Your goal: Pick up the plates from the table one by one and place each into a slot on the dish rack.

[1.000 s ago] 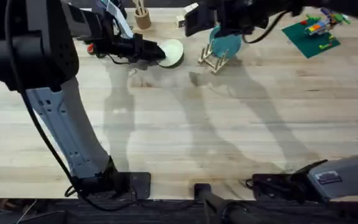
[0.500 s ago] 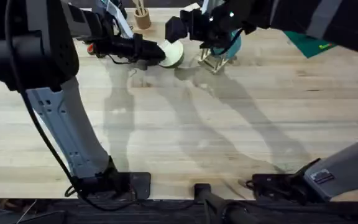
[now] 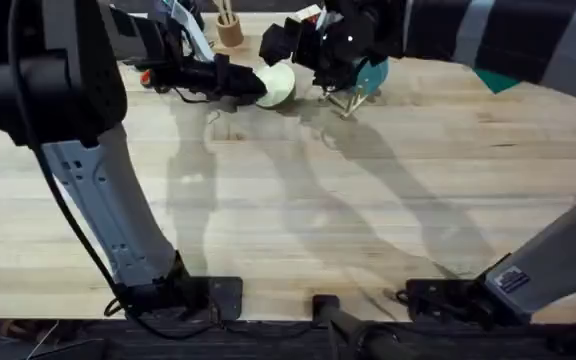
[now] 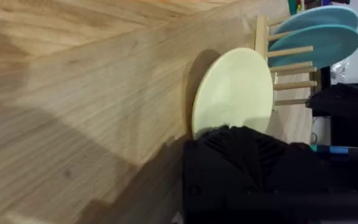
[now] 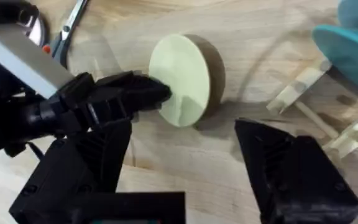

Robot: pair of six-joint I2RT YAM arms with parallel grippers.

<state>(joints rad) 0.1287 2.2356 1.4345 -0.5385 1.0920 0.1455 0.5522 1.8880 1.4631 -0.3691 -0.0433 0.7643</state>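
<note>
My left gripper's fingers cover one side of the cream plate. My right gripper should pinch the plate by its uncovered rim (image 3: 292,78) (image 5: 206,79) next.
My left gripper (image 3: 251,83) is shut on the rim of the cream plate (image 3: 277,84), which it holds tilted on edge just left of the dish rack (image 3: 342,97). In the left wrist view the cream plate (image 4: 232,93) stands close beside the rack's pegs (image 4: 288,68). A turquoise plate (image 4: 319,42) stands in a slot, with a paler blue plate (image 4: 322,15) behind it. My right gripper (image 3: 293,50) hovers open above the cream plate. In its wrist view the open fingers (image 5: 82,168) flank the cream plate (image 5: 180,78) and the left gripper (image 5: 148,92).
A wooden cup of sticks (image 3: 229,28) stands at the far edge behind the left gripper. Scissors (image 5: 72,22) lie on the table beyond the cream plate. A green baseplate (image 3: 495,80) lies at the far right, mostly under the right arm. The near table (image 3: 288,220) is bare wood.
The right arm has swung left, from over the rack to above the cream plate. The left gripper has held still with the plate.
</note>
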